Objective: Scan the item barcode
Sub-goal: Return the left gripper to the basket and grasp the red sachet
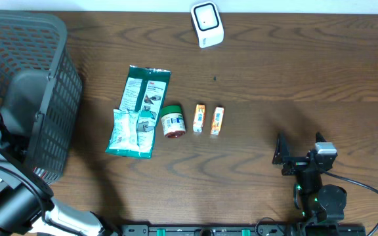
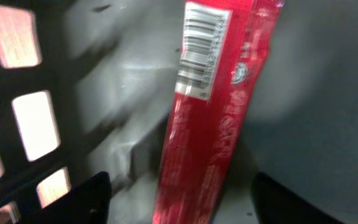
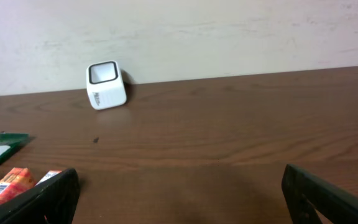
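Note:
I will next use my left gripper to grab the long red packet [image 2: 210, 124] across its middle [image 2: 186, 191], so the barcode stays uncovered for scanning.
A long red packet [image 2: 210, 124] with a white barcode label [image 2: 201, 50] lies on the grey floor of the basket. My left gripper [image 2: 185, 194] is open, with its dark fingers [image 2: 89, 199] standing on either side of the packet's near end, apart from it. The white scanner [image 1: 207, 23] stands at the table's far edge, also seen as the scanner [image 3: 106, 84] in the right wrist view. My right gripper [image 1: 299, 155] hovers open over bare wood near the front right, nothing between its fingers [image 3: 48, 196].
The dark mesh basket [image 1: 51, 85] fills the left side, and my left arm [image 1: 8, 196] reaches into it. At mid-table lie a green packet [image 1: 140, 111], a green-lidded jar [image 1: 172, 121] and two small orange boxes [image 1: 199, 118] [image 1: 216, 120].

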